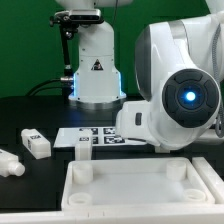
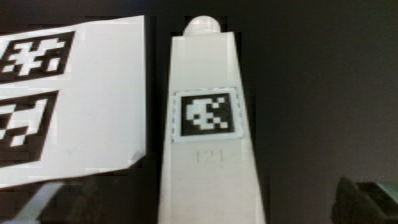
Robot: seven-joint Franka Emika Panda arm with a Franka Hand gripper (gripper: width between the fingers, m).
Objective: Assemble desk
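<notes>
I should reach the white leg and grab it by its plain pegless end. Its round peg will then be free to go into a tabletop corner socket.
In the wrist view a white block leg lies on the black table, its square tag facing up. My gripper is open above it. The dark fingertips stand wide on either side of the leg's near end and do not touch it. The rimmed tabletop panel lies at the front of the exterior view with its round corner sockets up. A second tagged leg and a third leg lie to the exterior view's left. In that view the arm's bulk hides my gripper and the leg under it.
The marker board lies close beside the leg and also shows in the exterior view. The white robot base with its triangle logo stands at the back. The arm's big joint fills the exterior view's right.
</notes>
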